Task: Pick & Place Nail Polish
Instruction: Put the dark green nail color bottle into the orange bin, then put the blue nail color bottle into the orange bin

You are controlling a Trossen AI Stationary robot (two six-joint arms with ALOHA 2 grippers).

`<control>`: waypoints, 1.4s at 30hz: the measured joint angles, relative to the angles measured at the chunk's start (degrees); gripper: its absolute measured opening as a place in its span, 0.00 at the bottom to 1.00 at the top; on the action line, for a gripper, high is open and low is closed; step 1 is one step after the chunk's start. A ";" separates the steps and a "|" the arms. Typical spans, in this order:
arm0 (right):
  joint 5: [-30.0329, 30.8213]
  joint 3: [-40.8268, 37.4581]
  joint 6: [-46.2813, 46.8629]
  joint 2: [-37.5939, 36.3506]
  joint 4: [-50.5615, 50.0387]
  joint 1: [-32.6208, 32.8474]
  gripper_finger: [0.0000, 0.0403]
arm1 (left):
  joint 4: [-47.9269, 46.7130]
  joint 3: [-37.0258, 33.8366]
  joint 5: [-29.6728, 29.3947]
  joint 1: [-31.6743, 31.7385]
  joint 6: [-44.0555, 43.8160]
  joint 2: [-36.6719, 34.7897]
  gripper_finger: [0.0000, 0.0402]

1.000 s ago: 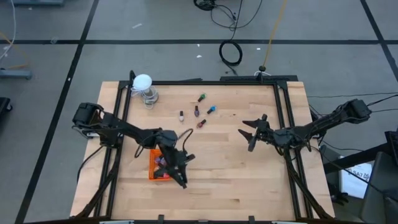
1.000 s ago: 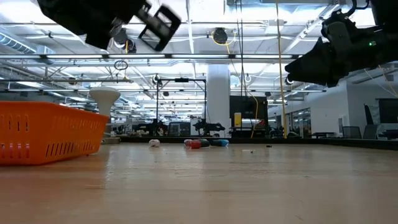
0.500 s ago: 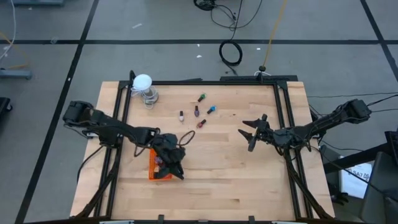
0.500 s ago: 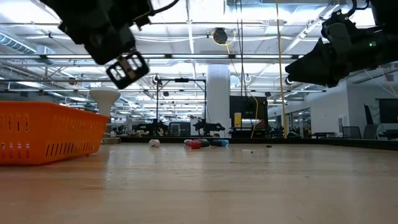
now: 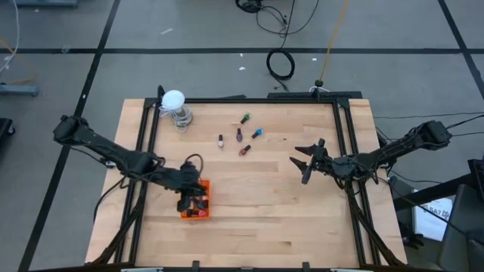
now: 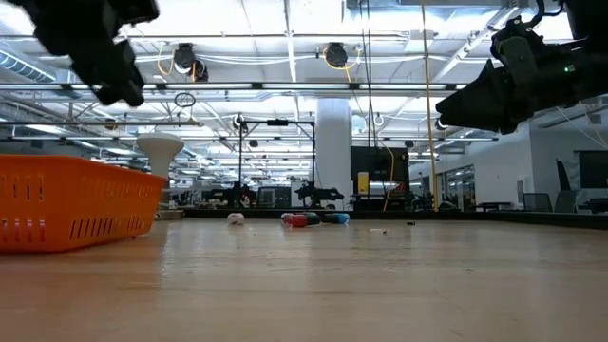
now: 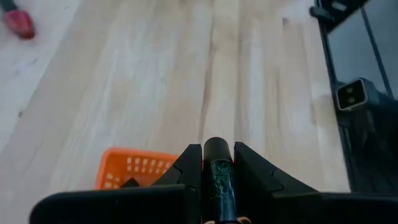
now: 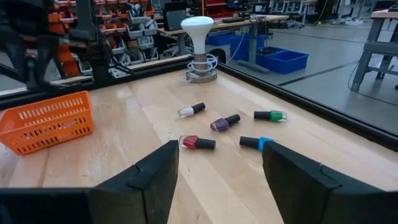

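Note:
I should keep holding the bottle in my left gripper until the bottle is lower. The green bottle (image 7: pixel 219 183) is hanging above the orange tray's rim (image 7: pixel 140 151).
My left gripper (image 7: pixel 217 152) hangs over the orange tray (image 5: pixel 204 214) at the table's near left and is shut on a dark green glittery nail polish bottle (image 7: pixel 219 183) with a black cap. Other bottles lie in the tray. Several loose nail polish bottles lie on their sides on the far middle of the table: green (image 5: pixel 244 119), blue (image 5: pixel 257 134), purple (image 5: pixel 239 135), pale (image 5: pixel 221 140) and red (image 5: pixel 245 150). My right gripper (image 5: pixel 306 160) waits open at the right, pointing level at them, with nothing between its fingers. My left gripper pinches the green bottle between its two fingers, which lie along the bottle's sides. The black cap (image 7: pixel 217 148) points the way the fingertips point and sits between them. The fingers slant down toward the table's right. The bottle is lifted clear above the tray.
A white bulb-shaped lamp on a metal stand (image 5: pixel 175 102) is at the far left corner. Black frame rails run along the table's left, far and right edges (image 5: pixel 342 136). Bare wood lies between the tray and my right gripper.
My left arm has drawn back toward the table's left edge, from past the tray's right near corner to over its left part. Its wrist has rolled and tipped up from pointing steeply down to slanting. My right arm has kept still.

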 joint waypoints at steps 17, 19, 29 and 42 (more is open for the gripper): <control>0.00 0.00 0.00 0.02 0.57 0.00 0.55 | 22.54 -23.20 -4.83 -3.06 -16.04 -9.38 0.29; 0.00 0.00 0.38 0.02 0.63 0.00 0.54 | 22.53 -23.20 -4.83 -3.06 -15.04 -9.36 0.36; 0.00 0.00 6.51 0.02 3.51 0.00 0.55 | 22.77 -23.20 -7.28 -3.06 -11.32 -9.37 0.53; 0.13 0.00 4.31 0.02 4.71 0.00 0.55 | 32.15 -23.20 -7.28 -1.13 -6.70 -9.36 0.54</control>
